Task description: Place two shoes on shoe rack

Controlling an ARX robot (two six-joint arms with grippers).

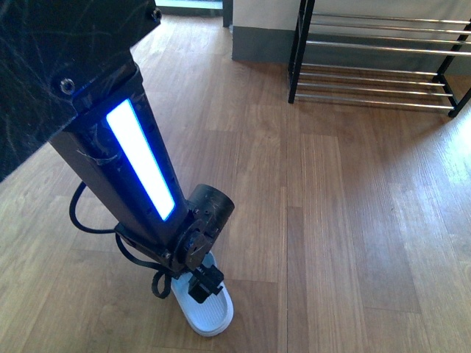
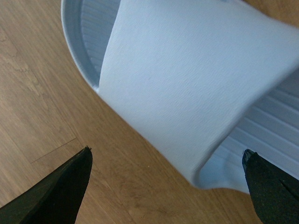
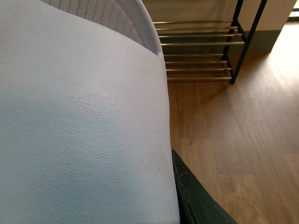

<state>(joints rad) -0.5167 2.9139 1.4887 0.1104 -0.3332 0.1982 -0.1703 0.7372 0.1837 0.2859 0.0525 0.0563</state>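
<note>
My left gripper grabs the pale blue slide sandal by the side of its strap (image 2: 189, 161) next, to place the sandal on the shoe rack.
A pale blue slide sandal (image 1: 211, 314) lies on the wood floor at the bottom of the front view. My left gripper (image 1: 202, 285) hangs right over it. In the left wrist view that sandal (image 2: 187, 79) fills the frame, and the left gripper (image 2: 168, 150) is open with its dark fingertips (image 2: 70, 182) on either side of the strap's edge. A second pale blue sandal (image 3: 79, 126) fills the right wrist view. My right gripper is shut on its strap; only one dark finger (image 3: 194, 198) shows, pressed against it. The shoe rack (image 1: 375, 62) stands at the back right, its chrome bars (image 3: 196, 44) bare.
Wood plank floor (image 1: 331, 220) stretches between the sandal and the rack. A grey wall base (image 1: 261, 44) runs behind the rack. A black cable (image 1: 85, 220) loops beside my left arm (image 1: 140, 158), which crosses the left of the front view.
</note>
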